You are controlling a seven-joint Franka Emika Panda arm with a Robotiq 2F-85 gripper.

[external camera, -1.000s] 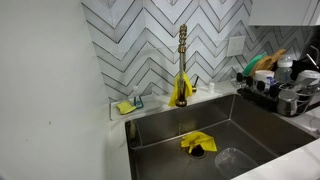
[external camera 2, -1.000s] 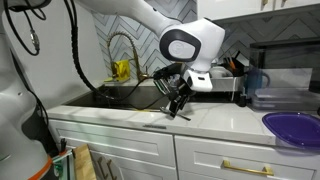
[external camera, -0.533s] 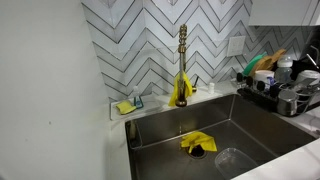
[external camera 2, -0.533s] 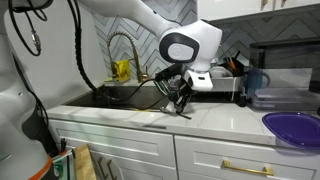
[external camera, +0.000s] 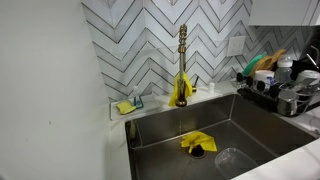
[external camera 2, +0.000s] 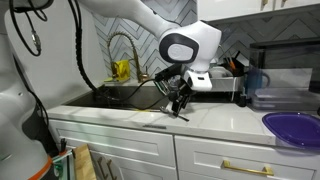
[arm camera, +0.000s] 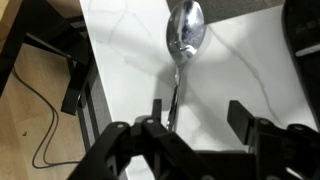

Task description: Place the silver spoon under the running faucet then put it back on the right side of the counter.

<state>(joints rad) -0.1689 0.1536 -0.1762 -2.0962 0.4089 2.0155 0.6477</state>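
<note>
My gripper grabs the spoon's handle next, which leaves the bowl of the silver spoon (arm camera: pixel 186 30) free to go under the faucet.
The silver spoon (arm camera: pixel 186 30) lies flat on the white counter (arm camera: pixel 250 60), bowl away from me and handle running down beside my left finger (arm camera: pixel 157 112). My gripper (arm camera: pixel 198 115) hovers just over it, open, with the right finger well clear of the handle. In an exterior view the gripper (external camera 2: pixel 180 103) sits low over the counter (external camera 2: pixel 215 118) to the right of the sink, with the spoon just under its fingers. The brass-gold faucet (external camera: pixel 182 55) (external camera 2: pixel 125 45) stands behind the basin; I cannot tell whether water runs.
A yellow cloth (external camera: pixel 197 143) lies at the sink drain and another hangs at the faucet's base (external camera: pixel 182 92). A full dish rack (external camera: pixel 285 85) stands beside the basin. A purple lid (external camera 2: pixel 295 128) and a clear container (external camera 2: pixel 280 88) sit further along. The counter's front edge (arm camera: pixel 88 80) drops to the floor.
The gripper's fingers have shifted very slightly over the counter. The sink and faucet look the same.
</note>
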